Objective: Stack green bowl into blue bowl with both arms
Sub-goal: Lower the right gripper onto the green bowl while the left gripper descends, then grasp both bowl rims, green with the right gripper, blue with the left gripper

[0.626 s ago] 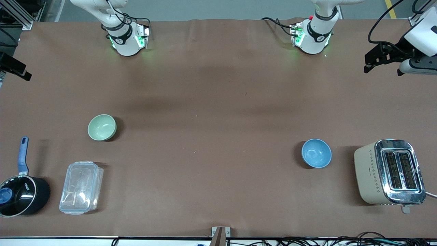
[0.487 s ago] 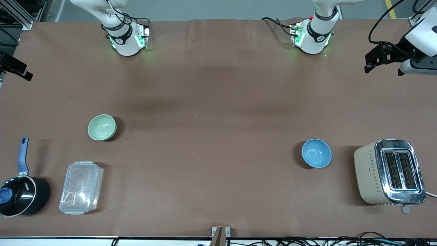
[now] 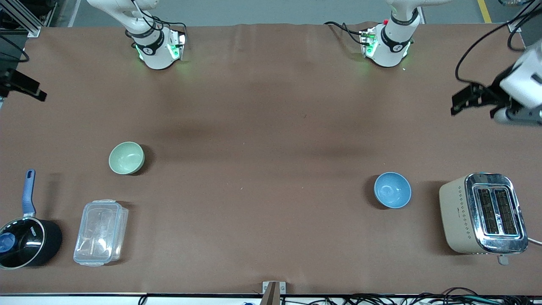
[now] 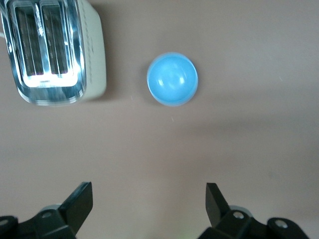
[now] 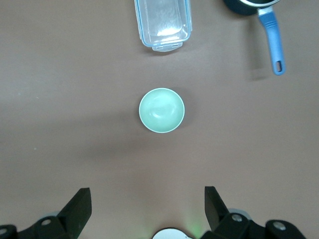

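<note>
I'll next use my right gripper to stack the green bowl, grabbed by its rim, into the blue bowl.
The pale green bowl stands upright on the brown table toward the right arm's end; it also shows in the right wrist view. The sky-blue bowl stands upright toward the left arm's end, beside the toaster, and shows in the left wrist view. My left gripper hangs high over the table's edge at the left arm's end, open and empty. My right gripper hangs high over the table's edge at the right arm's end, open and empty. Both are well apart from the bowls.
A cream and chrome toaster stands at the left arm's end, beside the blue bowl. A black pot with a blue handle and a clear lidded plastic box stand nearer to the front camera than the green bowl.
My left gripper has moved along the table's end toward the toaster. My right gripper has shifted a little the same way at its own end. The bowls have not moved.
</note>
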You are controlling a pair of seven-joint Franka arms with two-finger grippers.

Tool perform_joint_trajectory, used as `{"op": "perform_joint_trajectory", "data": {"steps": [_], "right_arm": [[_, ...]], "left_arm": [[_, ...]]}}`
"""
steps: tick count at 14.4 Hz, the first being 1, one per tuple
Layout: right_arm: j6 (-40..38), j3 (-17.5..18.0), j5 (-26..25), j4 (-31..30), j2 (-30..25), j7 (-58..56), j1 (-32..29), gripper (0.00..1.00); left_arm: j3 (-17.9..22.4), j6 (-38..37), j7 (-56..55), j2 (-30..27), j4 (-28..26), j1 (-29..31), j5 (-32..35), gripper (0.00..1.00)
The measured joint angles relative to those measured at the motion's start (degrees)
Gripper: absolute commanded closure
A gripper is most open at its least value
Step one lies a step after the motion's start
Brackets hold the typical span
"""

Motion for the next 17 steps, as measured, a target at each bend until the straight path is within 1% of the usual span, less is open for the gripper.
{"op": "perform_joint_trajectory", "data": {"steps": [3, 6, 8, 9, 11, 13, 16, 17], "right_arm": [[16.98, -0.16, -0.04, -16.03, 1.42, -2.98, -1.27, 0.0], [38.36, -0.3, -0.07, -31.37, 2.49, -6.34, -3.0, 0.0], [49.31, -0.41, -0.08, -39.03, 3.77, -8.53, -4.56, 0.0], [52.94, -0.45, -0.08, -41.07, 5.27, -9.25, -5.31, 0.0], [58.08, -0.5, -0.08, -42.39, 9.7, -9.93, -6.47, 0.0], [62.87, -0.47, -0.04, -42.34, 14.34, -9.94, -6.72, 0.0], [71.08, -0.02, -0.03, -42.31, 19.45, -9.92, -6.58, 0.0], [71.93, 0.12, 0.0, -42.23, 20.5, -9.78, -6.46, 0.0]], "left_arm": [[0.0, 5.79, 0.0, 7.11, -0.04, 0.0, 1.1, 0.0], [0.01, 11.47, 0.0, 14.14, -0.47, 0.25, 1.34, 0.0], [0.01, 16.13, 0.06, 19.04, -0.84, 0.91, 1.39, 0.0], [0.02, 18.34, 0.07, 21.4, -0.87, 1.28, 1.4, 0.0], [0.02, 21.56, 0.07, 25.41, -0.91, 1.69, 1.4, 0.01], [-0.01, 23.24, 0.07, 28.95, -0.95, 1.58, 1.4, 0.16], [-0.08, 24.39, 0.1, 33.06, -1.14, 1.45, 1.4, 0.3], [-0.08, 24.93, 0.13, 33.99, -1.26, 1.47, 1.4, 0.4]]}}
